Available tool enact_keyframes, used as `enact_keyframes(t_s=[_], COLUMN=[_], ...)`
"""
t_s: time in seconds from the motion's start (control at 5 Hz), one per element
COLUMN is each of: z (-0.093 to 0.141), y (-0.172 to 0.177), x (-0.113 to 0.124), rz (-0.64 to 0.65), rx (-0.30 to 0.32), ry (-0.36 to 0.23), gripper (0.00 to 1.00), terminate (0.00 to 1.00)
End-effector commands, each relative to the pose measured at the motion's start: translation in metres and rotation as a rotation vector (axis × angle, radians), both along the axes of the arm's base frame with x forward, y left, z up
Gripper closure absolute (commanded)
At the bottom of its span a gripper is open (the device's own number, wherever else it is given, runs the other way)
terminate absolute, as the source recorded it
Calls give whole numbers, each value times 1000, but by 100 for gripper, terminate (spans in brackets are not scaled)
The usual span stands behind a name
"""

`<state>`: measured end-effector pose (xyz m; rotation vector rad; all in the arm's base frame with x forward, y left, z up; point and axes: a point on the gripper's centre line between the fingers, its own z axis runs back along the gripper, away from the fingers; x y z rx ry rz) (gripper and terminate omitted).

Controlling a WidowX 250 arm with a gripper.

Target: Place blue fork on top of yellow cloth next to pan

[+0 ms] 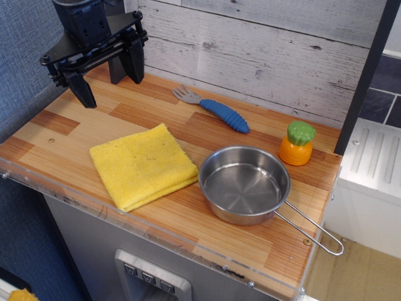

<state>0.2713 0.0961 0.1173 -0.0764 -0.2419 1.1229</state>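
Note:
The robot's gripper next needs to pick up the fork by its ribbed blue handle [225, 115], and then put the fork on top of the yellow cloth [143, 165].
The blue fork [216, 109] lies flat near the back wall, its grey tines pointing left and its ribbed blue handle pointing right. The yellow cloth [143, 165] lies folded at the front left of the wooden counter. The pan [244, 184] stands just right of the cloth, almost touching it, empty, with its wire handle pointing to the front right. My gripper [108, 79] hangs open and empty over the back left corner, to the left of the fork and behind the cloth.
A small orange toy with a green top [297, 143] stands at the back right. The wooden counter [75, 122] has a clear plastic front edge. A plank wall runs along the back, and a white ledge sits to the right.

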Motion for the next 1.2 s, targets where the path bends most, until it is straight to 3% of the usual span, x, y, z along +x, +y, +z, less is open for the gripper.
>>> enact_keyframes(t_s=[0.0,0.2,0.6,1.0], z=[0,7,-8,-39], y=[0,-26,-65,-78], x=[0,28,89,125], rz=[0,112,146,109], rx=[0,-9,-70,-109], ry=[0,-107,-120,-97], gripper=[0,0,0,0], terminate=[0,0,0,0])
